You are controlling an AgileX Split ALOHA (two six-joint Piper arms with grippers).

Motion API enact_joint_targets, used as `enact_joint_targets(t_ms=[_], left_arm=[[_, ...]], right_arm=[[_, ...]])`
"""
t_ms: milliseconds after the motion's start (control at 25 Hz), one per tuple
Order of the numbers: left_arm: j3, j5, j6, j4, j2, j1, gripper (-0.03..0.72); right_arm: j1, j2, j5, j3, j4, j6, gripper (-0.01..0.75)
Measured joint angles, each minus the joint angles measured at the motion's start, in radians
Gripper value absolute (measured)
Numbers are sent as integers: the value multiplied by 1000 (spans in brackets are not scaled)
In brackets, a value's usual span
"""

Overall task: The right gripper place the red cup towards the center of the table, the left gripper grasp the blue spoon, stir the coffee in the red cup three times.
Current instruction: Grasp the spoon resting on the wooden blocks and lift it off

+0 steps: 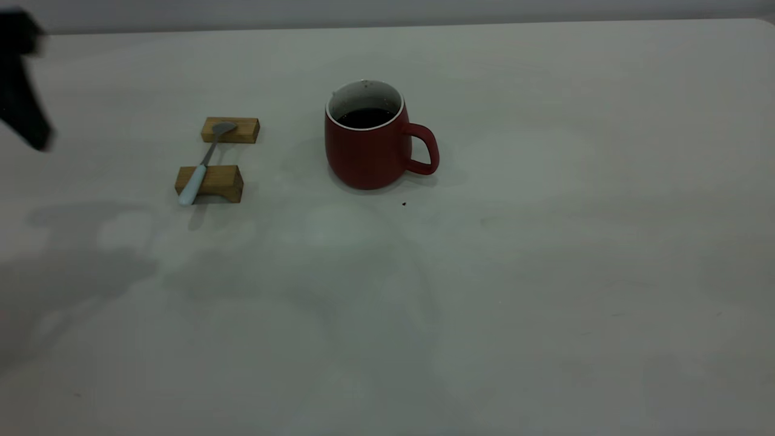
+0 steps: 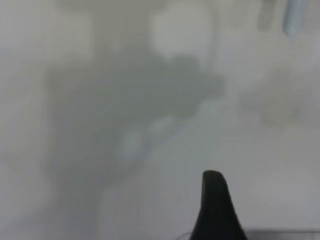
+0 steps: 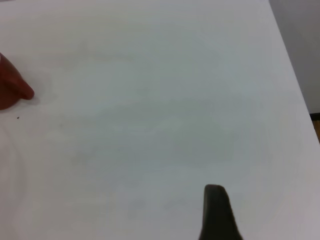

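Note:
The blue spoon will next be held by its handle (image 1: 192,186) in my left gripper, so that I can stir the coffee in the red cup (image 1: 369,145).
The red cup (image 1: 369,145) stands upright near the middle of the table (image 1: 545,272), its handle pointing right, with dark coffee (image 1: 365,117) inside. Left of it, the blue spoon (image 1: 203,163) lies across two wooden blocks, bowl on the far one. My left gripper (image 1: 24,91) hangs at the far left edge, well away from the spoon. In the left wrist view the spoon's pale handle (image 2: 295,15) shows at one corner, far from that gripper (image 2: 215,210). My right gripper (image 3: 216,215) appears only in its wrist view, above bare table, with the cup's handle (image 3: 12,87) at the frame's edge.
The far wooden block (image 1: 230,130) and the near wooden block (image 1: 212,181) carry the spoon. A tiny dark speck (image 1: 404,204) lies just in front of the cup. The table's far edge runs along the top of the exterior view.

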Motion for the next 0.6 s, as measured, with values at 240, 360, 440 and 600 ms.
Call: enact_joint_targets(t_ms=[240, 360, 440, 600], left_arm=[[-149, -54, -14, 0, 245, -96, 577], [-218, -63, -24, -2, 325, -134, 577], [-253, -64, -38, -3, 367, -139, 577], [-298, -68, -53, -2, 419, -138, 577]], right_arm=[[0, 0, 0, 0, 0, 0, 541], [0, 0, 0, 0, 0, 0, 541], [0, 0, 0, 0, 0, 0, 541], [0, 0, 0, 0, 0, 0, 541]])
